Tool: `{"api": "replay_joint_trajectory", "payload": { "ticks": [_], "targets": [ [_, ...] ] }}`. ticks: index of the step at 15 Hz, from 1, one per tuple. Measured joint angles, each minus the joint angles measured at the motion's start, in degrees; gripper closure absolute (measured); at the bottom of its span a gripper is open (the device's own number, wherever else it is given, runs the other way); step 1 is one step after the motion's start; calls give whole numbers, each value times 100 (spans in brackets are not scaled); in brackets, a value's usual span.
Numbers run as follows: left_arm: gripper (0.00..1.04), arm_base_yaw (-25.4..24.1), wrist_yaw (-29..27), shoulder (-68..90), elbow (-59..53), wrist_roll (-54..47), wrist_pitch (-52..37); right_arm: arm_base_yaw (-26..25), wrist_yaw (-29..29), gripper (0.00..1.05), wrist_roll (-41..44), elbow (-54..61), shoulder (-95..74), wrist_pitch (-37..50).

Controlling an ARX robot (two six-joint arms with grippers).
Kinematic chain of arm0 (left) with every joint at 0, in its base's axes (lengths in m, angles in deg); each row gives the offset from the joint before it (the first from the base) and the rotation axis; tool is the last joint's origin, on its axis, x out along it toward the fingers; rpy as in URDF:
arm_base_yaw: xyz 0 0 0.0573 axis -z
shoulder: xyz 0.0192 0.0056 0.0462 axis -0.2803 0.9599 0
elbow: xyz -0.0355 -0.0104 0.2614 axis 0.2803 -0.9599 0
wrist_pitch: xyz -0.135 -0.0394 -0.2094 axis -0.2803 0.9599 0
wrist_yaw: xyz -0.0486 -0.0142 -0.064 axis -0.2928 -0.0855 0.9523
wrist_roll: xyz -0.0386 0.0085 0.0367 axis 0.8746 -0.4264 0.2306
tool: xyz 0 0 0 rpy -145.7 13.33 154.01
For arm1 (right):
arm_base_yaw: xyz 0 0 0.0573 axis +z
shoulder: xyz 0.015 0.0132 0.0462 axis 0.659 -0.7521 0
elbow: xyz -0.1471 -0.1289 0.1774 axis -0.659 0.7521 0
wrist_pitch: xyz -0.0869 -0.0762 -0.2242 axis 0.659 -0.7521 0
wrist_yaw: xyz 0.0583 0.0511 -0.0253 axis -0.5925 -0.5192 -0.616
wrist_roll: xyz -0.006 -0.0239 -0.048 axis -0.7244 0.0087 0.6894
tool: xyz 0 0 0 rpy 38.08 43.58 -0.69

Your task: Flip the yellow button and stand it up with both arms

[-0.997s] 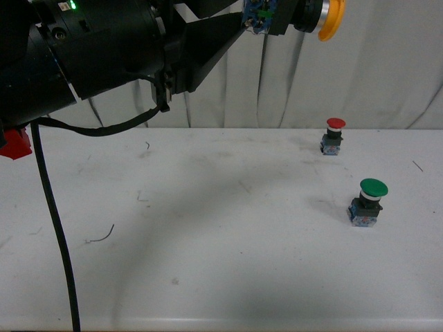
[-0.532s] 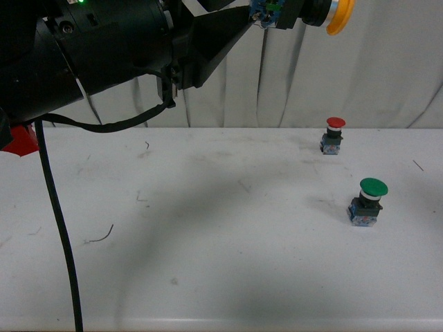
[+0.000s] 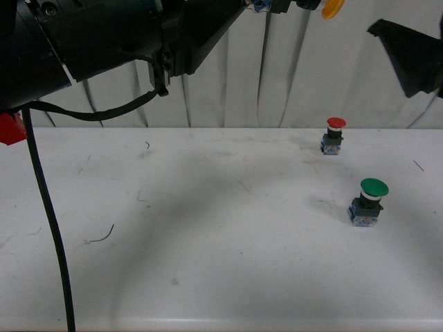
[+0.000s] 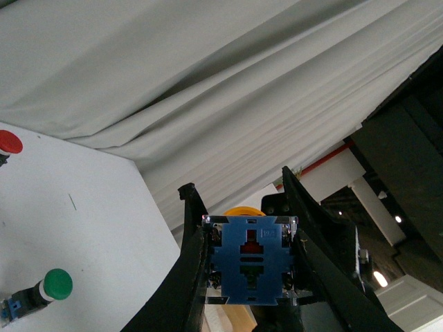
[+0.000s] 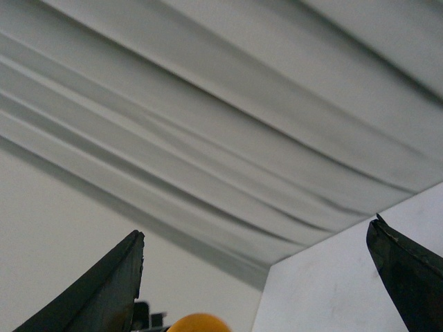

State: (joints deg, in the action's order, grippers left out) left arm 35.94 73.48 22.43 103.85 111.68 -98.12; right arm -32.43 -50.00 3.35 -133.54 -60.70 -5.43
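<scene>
The blue contact block has to stay free for the yellow button to stand on, so the right gripper will grip the yellow button by its cap end (image 3: 331, 8) next.
My left gripper (image 4: 236, 183) is shut on the yellow button, holding it high above the table. Its blue contact block (image 4: 250, 259) faces the left wrist camera, with the yellow cap (image 4: 243, 210) just showing behind it. In the front view the yellow button (image 3: 333, 8) lies sideways at the top edge, cap pointing right, with the left gripper (image 3: 259, 5) on its blue end. My right gripper (image 5: 257, 226) is open with nothing between its fingers; the yellow cap (image 5: 197, 323) shows low in its view. One right finger (image 3: 408, 52) appears at the front view's upper right, apart from the button.
A red-capped button (image 3: 335, 135) stands at the back right of the white table (image 3: 208, 228), and a green-capped button (image 3: 369, 201) stands nearer on the right. A black cable (image 3: 48, 228) hangs down at the left. A grey curtain (image 3: 291, 76) closes off the back.
The left arm has lifted the yellow button higher, now partly cut off by the top edge. The right gripper's dark finger has come into the front view at the upper right.
</scene>
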Motion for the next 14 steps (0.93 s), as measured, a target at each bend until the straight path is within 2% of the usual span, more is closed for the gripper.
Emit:
{"api": "replay_joint_trajectory", "payload": {
  "ticks": [3,10,11,14],
  "targets": [
    [75,31,2,0,0,-15,0,435,-293,7,-341,-7,-101,17],
    [75,72,22,0,0,-151,0,584,-365,7,-695,-20,-236,2],
    [75,70,15,0,0,-151,0,586,-402,11,-730,0,-203,-2],
    [75,72,-17,0,-9,-151,26,584,-411,52,-876,142,-11,24]
  ]
}}
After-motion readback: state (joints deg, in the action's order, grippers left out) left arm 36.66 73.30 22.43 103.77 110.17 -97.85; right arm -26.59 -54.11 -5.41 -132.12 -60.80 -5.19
